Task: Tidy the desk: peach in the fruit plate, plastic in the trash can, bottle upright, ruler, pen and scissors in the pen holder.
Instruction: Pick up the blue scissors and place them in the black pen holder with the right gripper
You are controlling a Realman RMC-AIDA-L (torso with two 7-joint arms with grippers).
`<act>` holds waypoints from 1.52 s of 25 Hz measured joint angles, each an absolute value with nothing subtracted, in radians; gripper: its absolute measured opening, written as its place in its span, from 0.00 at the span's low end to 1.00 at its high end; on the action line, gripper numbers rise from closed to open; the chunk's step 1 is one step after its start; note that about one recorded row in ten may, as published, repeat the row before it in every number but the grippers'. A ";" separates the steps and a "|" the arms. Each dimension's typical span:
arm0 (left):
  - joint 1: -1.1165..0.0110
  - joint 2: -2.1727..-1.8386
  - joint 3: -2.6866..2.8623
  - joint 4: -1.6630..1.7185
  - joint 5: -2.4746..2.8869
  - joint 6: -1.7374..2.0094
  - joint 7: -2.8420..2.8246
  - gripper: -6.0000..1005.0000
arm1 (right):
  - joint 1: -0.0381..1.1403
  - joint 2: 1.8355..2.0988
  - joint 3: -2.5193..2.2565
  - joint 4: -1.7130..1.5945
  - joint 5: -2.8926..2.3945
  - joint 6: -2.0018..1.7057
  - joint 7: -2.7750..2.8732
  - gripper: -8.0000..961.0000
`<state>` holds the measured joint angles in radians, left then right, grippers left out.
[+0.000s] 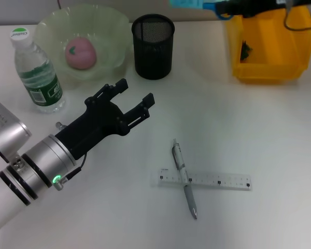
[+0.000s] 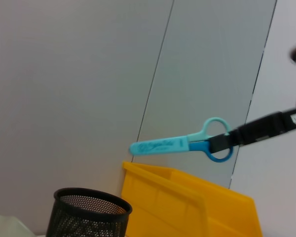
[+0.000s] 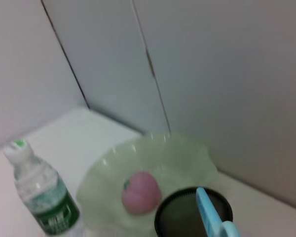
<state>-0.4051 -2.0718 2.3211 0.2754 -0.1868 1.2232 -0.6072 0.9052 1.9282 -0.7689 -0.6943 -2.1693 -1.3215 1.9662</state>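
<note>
The scissors are above the pen holder's rim; my right gripper needs to lower them in before opening.
My right gripper [image 1: 226,8] is shut on the light blue scissors [image 2: 173,144], held in the air by the handles at the back of the desk, between the black mesh pen holder [image 1: 153,45] and the yellow trash can [image 1: 269,49]. The covered blade [image 3: 211,217] points over the pen holder's mouth. A dark green plastic scrap [image 1: 245,50] lies in the trash can. The peach [image 1: 81,53] sits in the pale green fruit plate [image 1: 111,31]. The bottle [image 1: 37,72] stands upright. The pen [image 1: 184,176] lies across the clear ruler [image 1: 217,181]. My left gripper [image 1: 136,91] hovers open, holding nothing.
The white desk [image 1: 259,129] spreads between the containers at the back and the pen and ruler near the front. My left arm [image 1: 36,166] reaches in from the front left. A grey panelled wall [image 2: 89,74] rises behind the desk.
</note>
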 joint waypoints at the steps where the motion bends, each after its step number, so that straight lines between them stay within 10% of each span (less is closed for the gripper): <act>1: -0.403 -2.072 2.318 0.275 -0.187 1.223 -0.595 0.80 | 0.931 1.928 -0.769 -0.694 -2.214 -1.321 1.993 0.12; 38: -0.398 -2.074 2.311 0.237 -0.196 1.222 -0.528 0.80 | 1.186 2.002 -0.988 -0.559 -2.491 -1.051 2.189 0.15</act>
